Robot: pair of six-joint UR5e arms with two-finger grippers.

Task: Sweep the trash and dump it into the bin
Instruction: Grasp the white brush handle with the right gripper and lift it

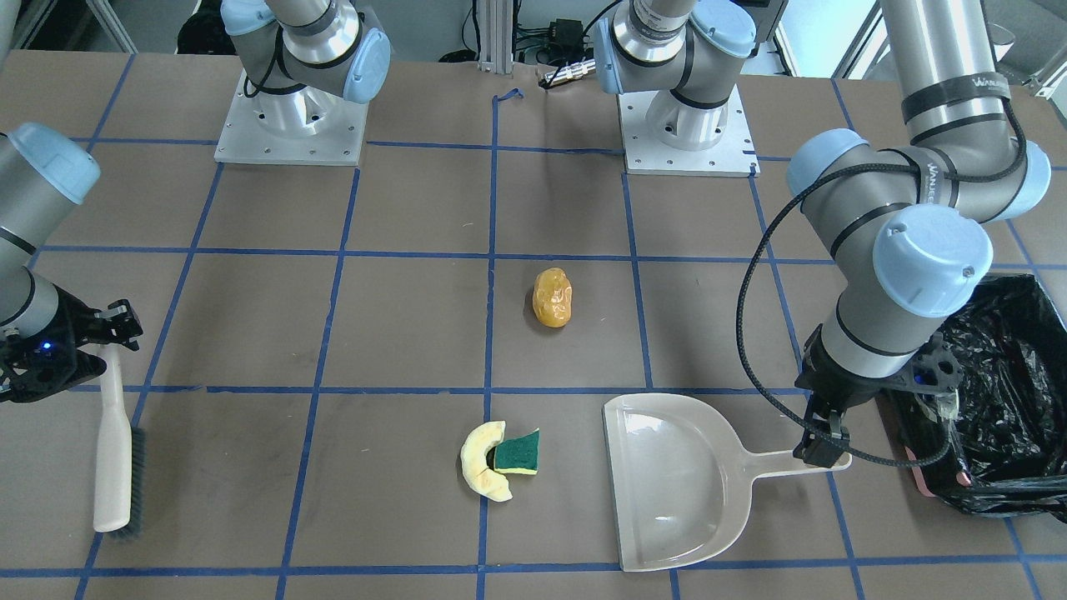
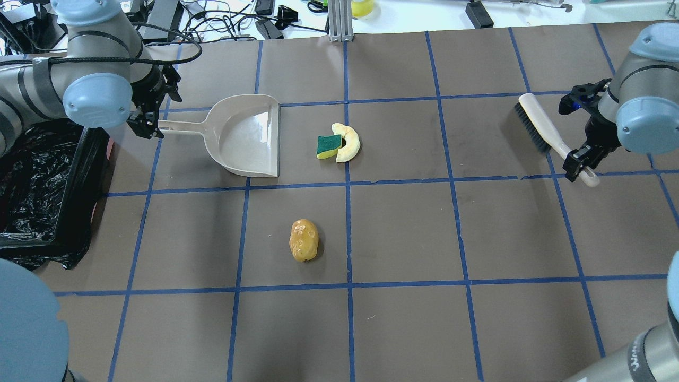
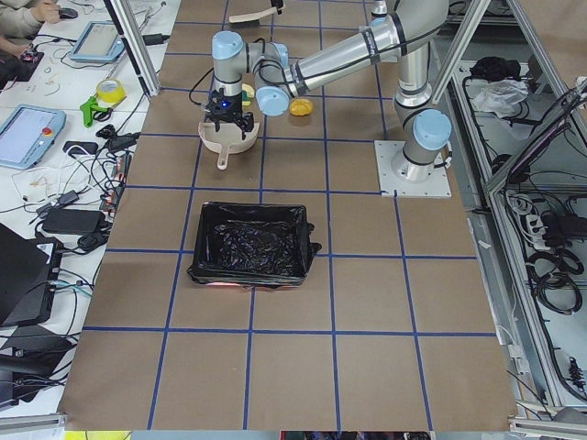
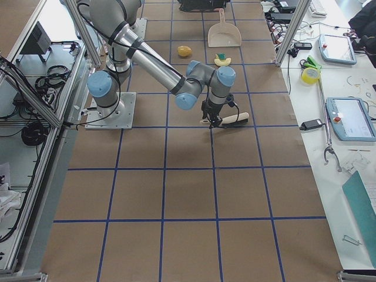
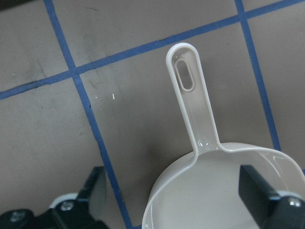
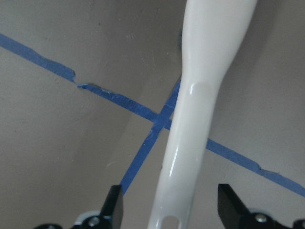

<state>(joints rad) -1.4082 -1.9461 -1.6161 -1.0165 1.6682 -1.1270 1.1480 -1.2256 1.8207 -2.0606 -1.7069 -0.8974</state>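
My right gripper grabs the white brush by its handle [image 1: 111,380] next, to sweep the trash into the dustpan [image 1: 672,485].
The yellow-orange potato-like lump [image 2: 303,240] lies mid-table. The pale foam crescent [image 2: 350,143] and the green-and-yellow sponge chunk [image 2: 329,146] lie touching, just right of the beige dustpan [image 2: 249,135]. The black-lined bin [image 2: 32,180] stands at the left edge. My left gripper [image 2: 146,124] is open over the dustpan's handle; in the left wrist view [image 5: 174,188] the jaws stand wide apart on either side of it. My right gripper [image 2: 581,164] is open around the end of the white brush [image 2: 536,124]; the handle [image 6: 186,143] runs between the spread fingers [image 6: 114,205].
Both arm bases [image 1: 292,125] stand at the robot's edge of the table. Blue tape lines grid the brown table [image 2: 403,233]. The brush lies flat at the far right, bristles [image 1: 137,475] to the side.
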